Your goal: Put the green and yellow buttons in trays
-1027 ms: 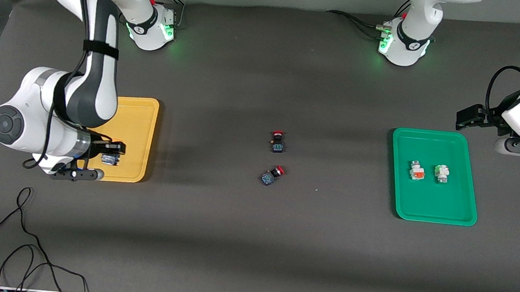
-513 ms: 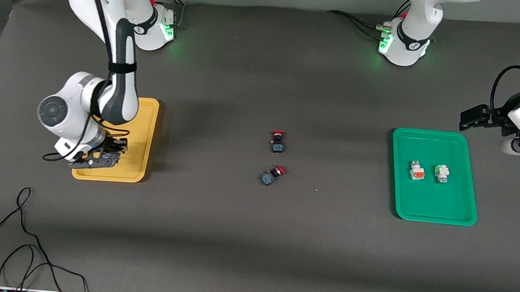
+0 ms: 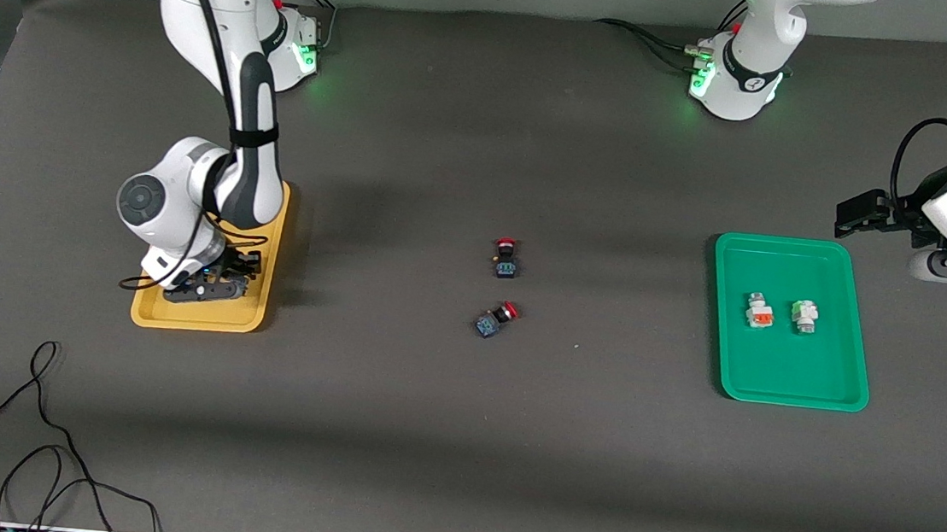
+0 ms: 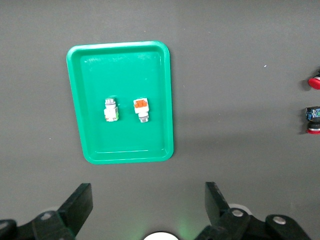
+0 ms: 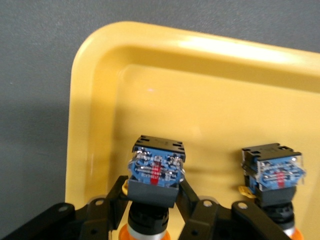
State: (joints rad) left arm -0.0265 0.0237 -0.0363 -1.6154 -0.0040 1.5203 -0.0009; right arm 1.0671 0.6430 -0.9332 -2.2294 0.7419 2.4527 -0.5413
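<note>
The yellow-capped button sits low inside the yellow tray's rim (image 5: pixel 85 100) in the right wrist view, so it is time for my right gripper to release it now.
My right gripper (image 3: pixel 210 287) is shut on a yellow-capped button with a black-blue body (image 5: pixel 156 172). It holds the button low in the mustard yellow tray (image 3: pixel 194 323), at the tray's end nearer the front camera. A second yellow-capped button (image 5: pixel 274 172) lies in that tray (image 5: pixel 200 100) beside it. The green tray (image 3: pixel 773 369) holds the orange-marked white button (image 3: pixel 759 311) and the green-tinted white button (image 3: pixel 804 315). My left gripper (image 3: pixel 860 212) is open and empty, up in the air past the green tray (image 4: pixel 90 75) at the left arm's end of the table. It looks down on the green-tinted (image 4: pixel 111 109) and orange-marked (image 4: pixel 142 108) buttons.
Two red-capped black-blue switches (image 3: pixel 506 258) (image 3: pixel 495 319) lie at the table's middle, and show in the left wrist view (image 4: pixel 313 120). A black cable (image 3: pixel 37 451) loops on the table near the front edge at the right arm's end.
My right arm has swung in and come down, bringing the held button low into the yellow tray. My left gripper has shifted only slightly.
</note>
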